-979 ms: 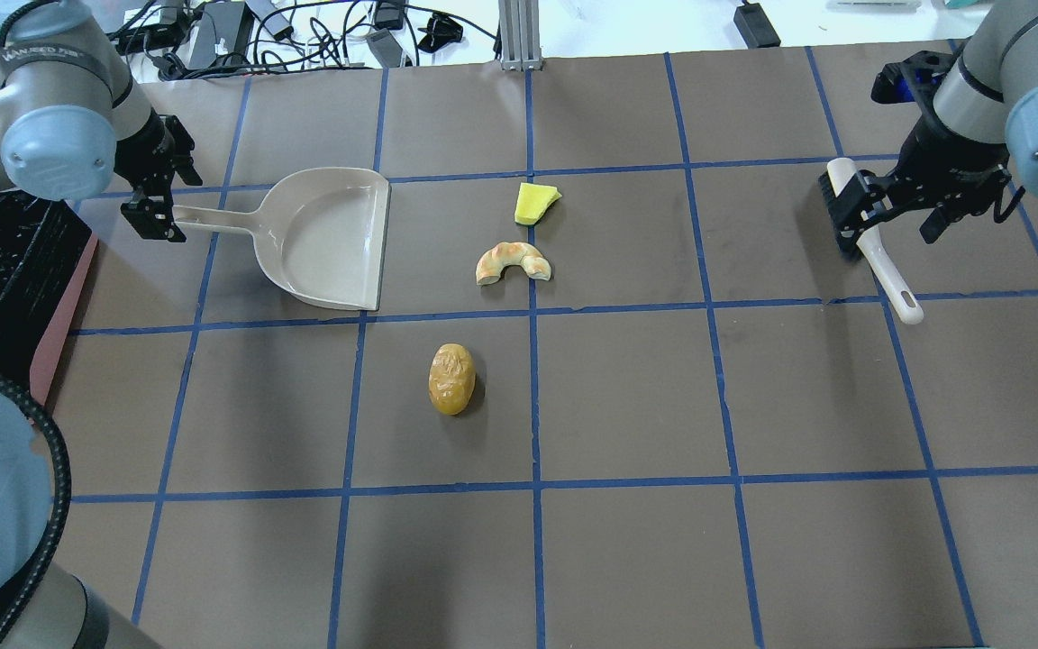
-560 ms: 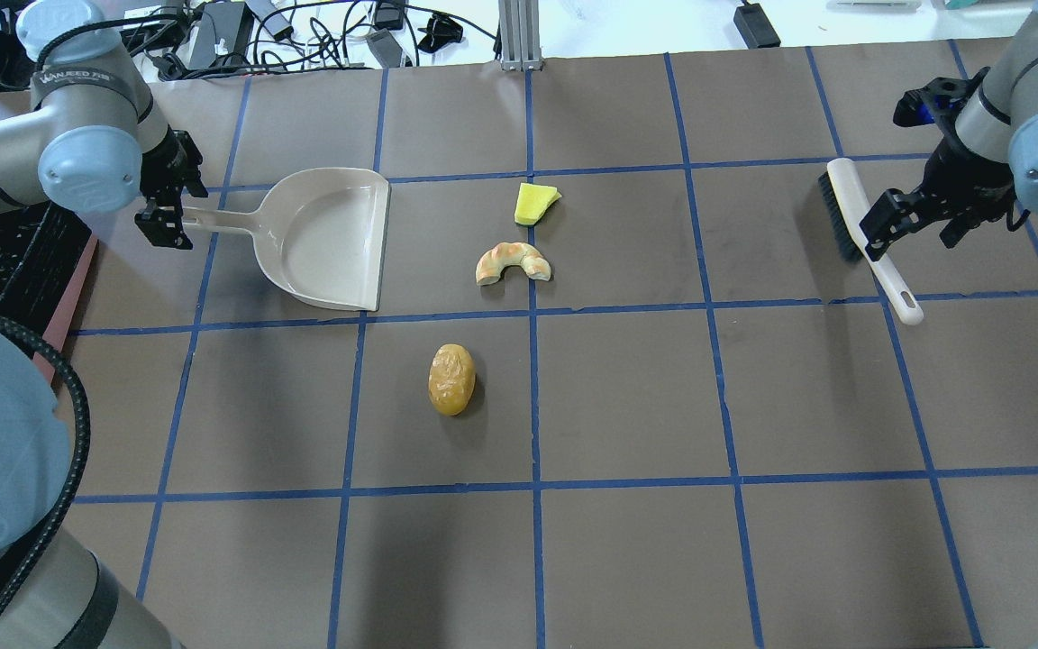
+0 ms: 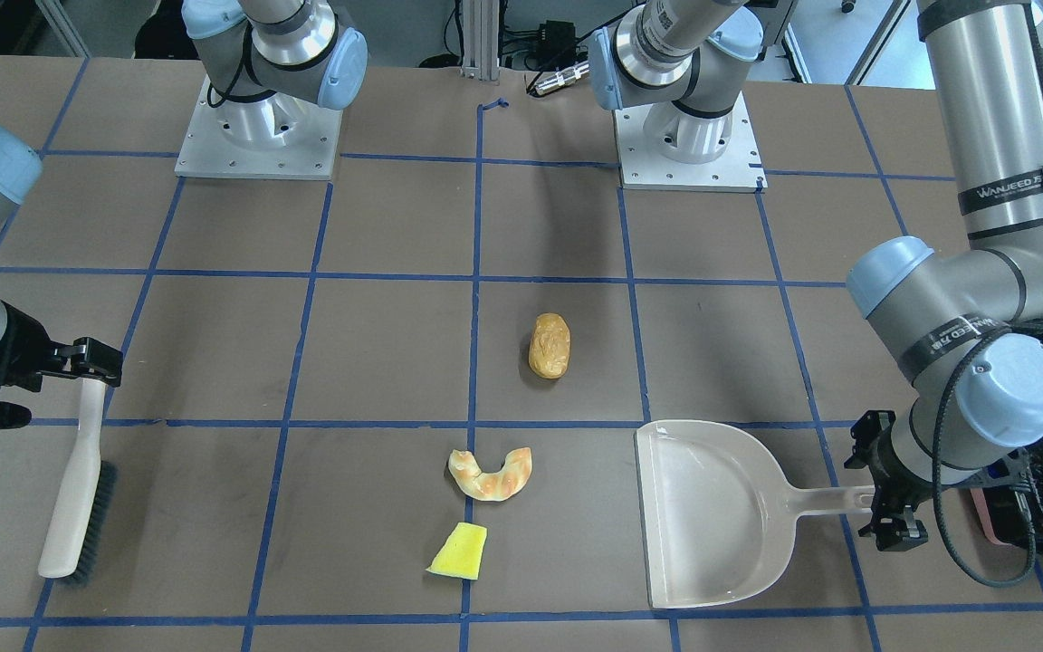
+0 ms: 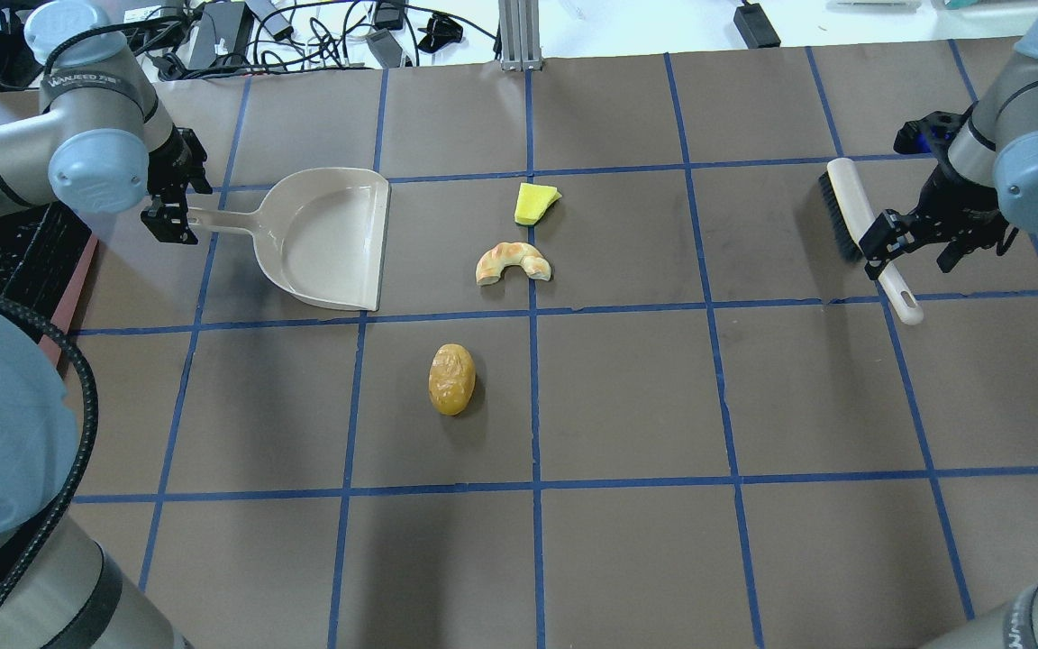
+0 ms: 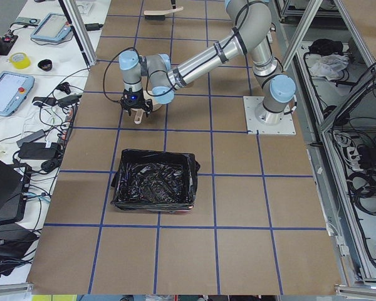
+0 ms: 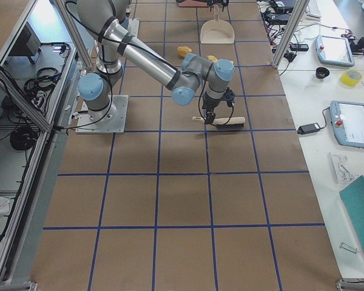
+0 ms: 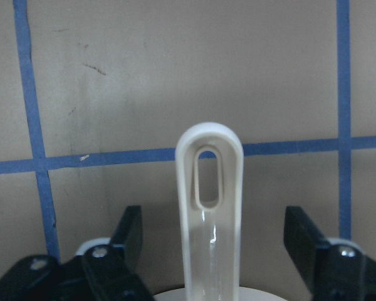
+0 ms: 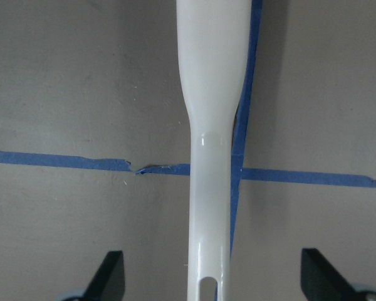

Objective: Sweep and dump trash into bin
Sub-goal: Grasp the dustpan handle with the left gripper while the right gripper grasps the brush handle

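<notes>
I will grab the dustpan by its narrow handle next with my left gripper. The dustpan's broad pan is wider than the gripper's open fingers.
The bread roll lies mid-table, the croissant and the yellow sponge wedge beyond it. The beige dustpan lies to their left. My left gripper is open and straddles the end of its handle without touching. A white brush lies at the right. My right gripper is open and hovers above the brush handle. The pink bin, lined with a black bag, is at the left edge and also shows in the exterior left view.
Cables and power bricks lie beyond the table's far edge. The two arm bases stand at the robot's side of the table. Blue tape lines grid the brown tabletop.
My left gripper has moved in around the dustpan handle's end. My right gripper has moved from over the brush head down along its handle. The trash, dustpan and brush have not moved.
</notes>
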